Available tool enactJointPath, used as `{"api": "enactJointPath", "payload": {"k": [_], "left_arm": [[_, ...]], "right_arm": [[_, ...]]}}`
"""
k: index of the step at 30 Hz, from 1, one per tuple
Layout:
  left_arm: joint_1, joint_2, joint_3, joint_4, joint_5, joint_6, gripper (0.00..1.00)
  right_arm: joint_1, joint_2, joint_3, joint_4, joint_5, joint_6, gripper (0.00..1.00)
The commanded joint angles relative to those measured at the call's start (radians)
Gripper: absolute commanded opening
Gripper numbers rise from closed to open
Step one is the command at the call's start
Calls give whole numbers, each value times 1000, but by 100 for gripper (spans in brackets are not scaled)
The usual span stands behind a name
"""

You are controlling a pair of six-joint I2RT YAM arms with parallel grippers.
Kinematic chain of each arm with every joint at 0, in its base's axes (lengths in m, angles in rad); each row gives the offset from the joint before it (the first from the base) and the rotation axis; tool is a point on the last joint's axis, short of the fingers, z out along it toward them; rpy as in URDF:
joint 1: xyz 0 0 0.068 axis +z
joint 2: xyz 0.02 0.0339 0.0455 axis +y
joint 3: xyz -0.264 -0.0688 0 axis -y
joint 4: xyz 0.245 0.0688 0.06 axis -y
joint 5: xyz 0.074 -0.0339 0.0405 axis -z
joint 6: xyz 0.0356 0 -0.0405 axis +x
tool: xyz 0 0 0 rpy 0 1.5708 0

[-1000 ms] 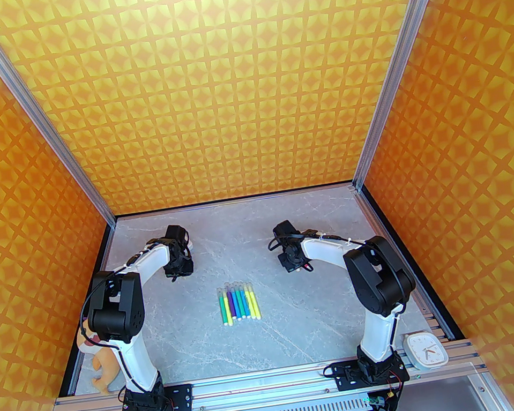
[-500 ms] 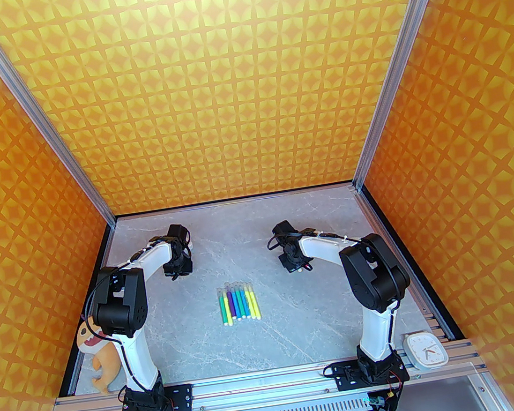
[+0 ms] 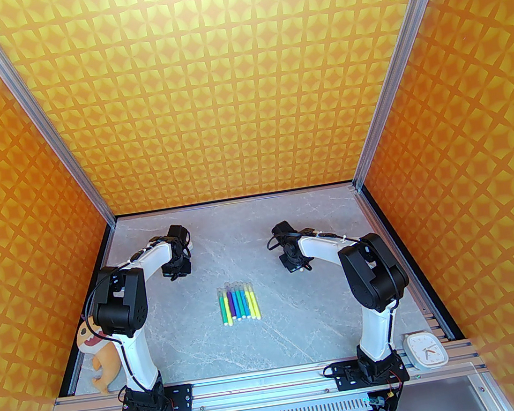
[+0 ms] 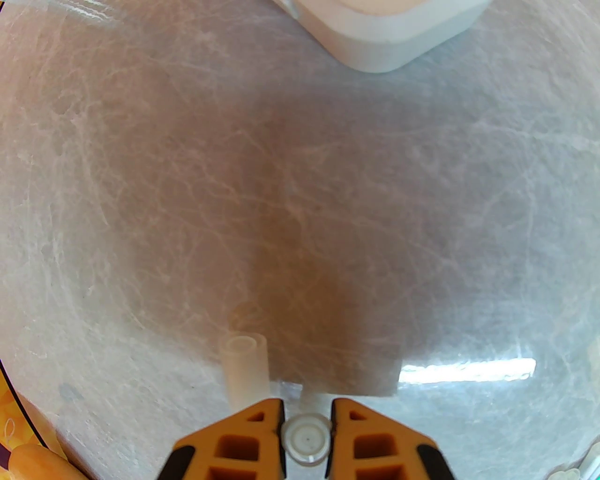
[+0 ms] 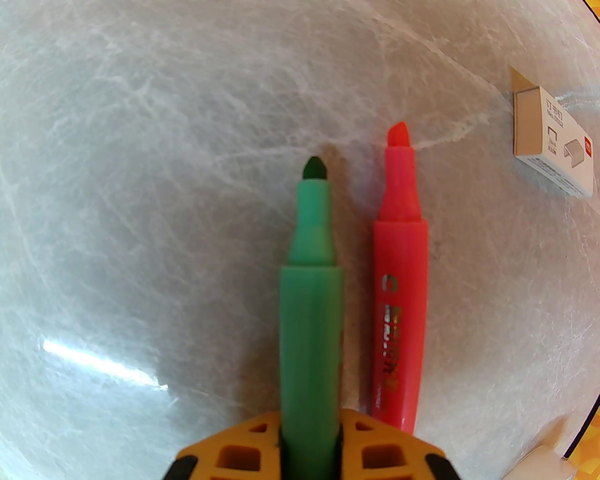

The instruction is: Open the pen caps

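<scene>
The whitish cap would come to rest on the flat, empty table just beside the second loose cap [image 4: 243,368], so my left gripper needs to release it.
Several capped pens [image 3: 238,302] lie in a row at the table's middle, their whitish pen caps [image 3: 235,288] at the far ends. My left gripper [image 3: 177,272] hangs far left of them. In the left wrist view it [image 4: 307,412] is shut on a whitish cap [image 4: 307,438], seen end-on, and a second loose cap [image 4: 243,368] lies on the table just left of the fingers. My right gripper [image 3: 295,266], far right of the row, is shut [image 5: 310,422] on an uncapped green pen [image 5: 309,300]. An uncapped pink pen [image 5: 401,281] lies beside it.
A white rounded box [image 4: 389,33] sits ahead of the left gripper. A small cardboard staple box [image 5: 553,140] lies right of the pink pen. An orange plush toy [image 3: 98,350] rests at the near left edge, a white clock [image 3: 425,350] at the near right corner.
Both arms have shifted slightly; the left arm's elbow moved right, uncovering more of the plush toy. The right gripper drifted a little leftward. The row of pens has not moved.
</scene>
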Motion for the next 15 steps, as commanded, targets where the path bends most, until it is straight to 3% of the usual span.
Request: {"api": "enactJointPath", "payload": {"k": [1, 15], "left_arm": [[0, 25, 24, -16, -26, 14, 11], [-1, 17, 21, -14, -25, 14, 20]], "right_arm": [[-6, 22, 17, -30, 37, -5, 20], [-6, 19, 14, -28, 30, -6, 25]]}}
